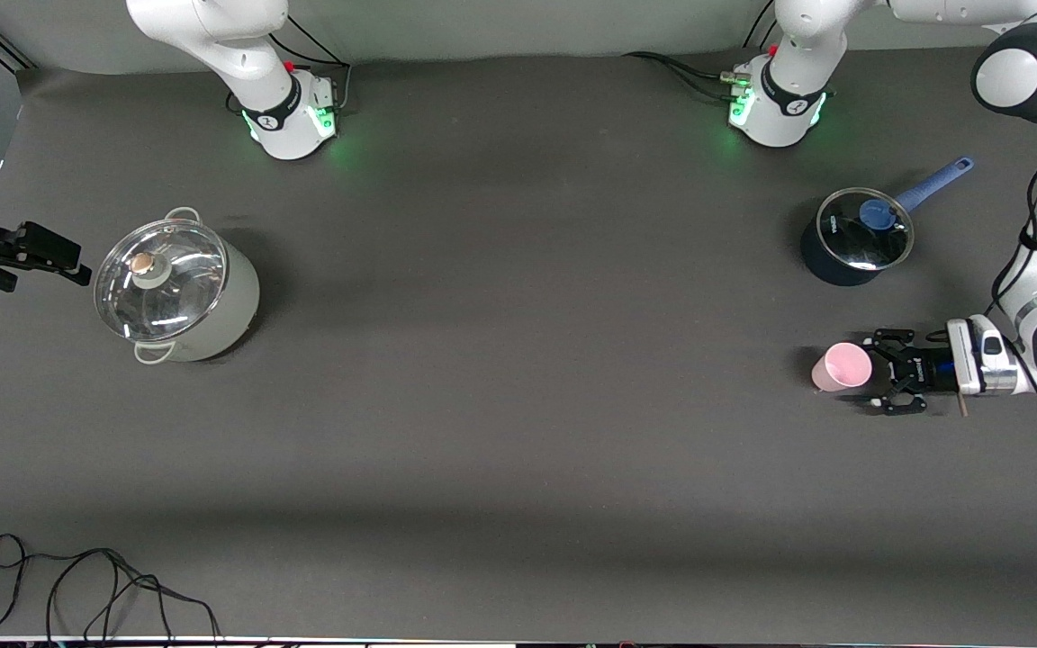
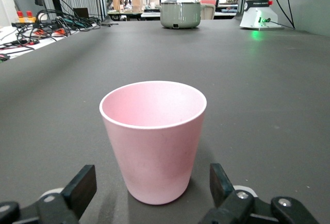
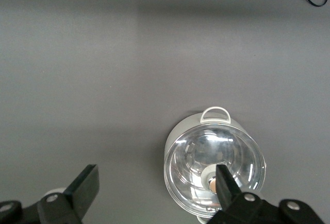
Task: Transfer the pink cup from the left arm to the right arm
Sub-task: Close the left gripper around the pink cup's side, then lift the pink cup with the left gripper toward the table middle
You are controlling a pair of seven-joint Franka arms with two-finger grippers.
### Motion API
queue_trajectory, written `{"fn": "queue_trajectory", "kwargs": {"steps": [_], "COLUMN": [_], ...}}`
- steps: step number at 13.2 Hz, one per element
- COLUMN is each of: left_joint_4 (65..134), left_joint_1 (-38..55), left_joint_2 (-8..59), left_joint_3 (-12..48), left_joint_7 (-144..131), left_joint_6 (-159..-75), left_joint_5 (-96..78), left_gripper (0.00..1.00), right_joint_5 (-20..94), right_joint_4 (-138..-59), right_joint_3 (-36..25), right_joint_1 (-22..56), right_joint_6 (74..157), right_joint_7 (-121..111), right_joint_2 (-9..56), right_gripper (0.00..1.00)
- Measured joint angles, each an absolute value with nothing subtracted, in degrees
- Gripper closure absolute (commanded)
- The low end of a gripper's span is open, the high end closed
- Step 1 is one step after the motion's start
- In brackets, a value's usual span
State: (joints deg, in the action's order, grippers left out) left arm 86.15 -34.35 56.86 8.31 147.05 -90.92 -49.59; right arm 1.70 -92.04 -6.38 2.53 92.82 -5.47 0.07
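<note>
Next, my left gripper takes hold of the pink cup by its lower side (image 2: 159,182), which leaves the cup's rim free for the right arm to grab.
The pink cup (image 1: 843,367) stands upright on the dark table toward the left arm's end, nearer to the front camera than the blue saucepan. My left gripper (image 1: 884,371) is low at the table, open, with its fingertips just short of the cup, not yet around it. In the left wrist view the pink cup (image 2: 153,136) fills the middle, just ahead of the left gripper (image 2: 153,183). My right gripper (image 1: 43,253) hangs open over the table at the right arm's end, holding nothing; the right wrist view shows the right gripper (image 3: 154,183) over bare table beside the pot.
A pale green pot with a glass lid (image 1: 176,288) stands toward the right arm's end, also seen as the pot (image 3: 214,170). A dark-blue saucepan with a glass lid (image 1: 856,238) sits near the left arm's base. Black cables (image 1: 95,585) lie at the table's front edge.
</note>
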Motion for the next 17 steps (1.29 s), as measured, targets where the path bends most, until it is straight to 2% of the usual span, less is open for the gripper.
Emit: {"fn": "queue_trajectory", "kwargs": {"steps": [3, 4, 9, 10, 12, 13, 14, 15, 17], "left_joint_4": [86.15, 86.15, 86.14, 86.14, 86.07, 86.06, 86.06, 86.06, 86.02], "left_joint_1": [-34.11, -33.93, -32.02, -31.78, -31.50, -31.38, -31.26, -31.11, -30.74], "left_joint_2": [57.97, 58.07, 59.20, 59.57, 60.08, 60.21, 60.28, 60.32, 60.40], "left_joint_3": [8.63, 8.71, 8.80, 8.80, 8.80, 8.80, 8.80, 8.80, 8.82], "left_joint_7": [147.85, 147.91, 149.92, 150.11, 150.76, 151.00, 151.10, 151.24, 151.56], "left_joint_6": [-90.92, -90.93, -91.17, -91.61, -92.00, -92.02, -92.02, -92.03, -92.07], "left_joint_5": [-50.50, -50.67, -53.13, -53.41, -54.02, -54.34, -54.67, -54.86, -55.04], "left_gripper": [0.03, 0.07, 0.09, 0.12, 0.29, 0.57, 0.93, 1.00, 1.00], "right_joint_5": [1.70, 1.70, 1.70, 1.70, 1.70, 1.70, 1.70, 1.70, 1.70], "right_joint_4": [-92.04, -92.04, -92.04, -92.04, -92.04, -92.04, -92.04, -92.04, -92.04], "right_joint_3": [-6.38, -6.38, -6.38, -6.38, -6.38, -6.38, -6.38, -6.38, -6.38], "right_joint_1": [2.53, 2.53, 2.53, 2.53, 2.53, 2.53, 2.53, 2.53, 2.53], "right_joint_6": [92.82, 92.82, 92.82, 92.82, 92.82, 92.82, 92.82, 92.82, 92.82], "right_joint_7": [-5.47, -5.47, -5.47, -5.47, -5.47, -5.47, -5.47, -5.47, -5.47], "right_joint_2": [0.08, 0.08, 0.09, 0.09, 0.09, 0.09, 0.09, 0.09, 0.10], "right_gripper": [0.00, 0.00, 0.00, 0.00, 0.00, 0.00, 0.00, 0.00, 0.00]}}
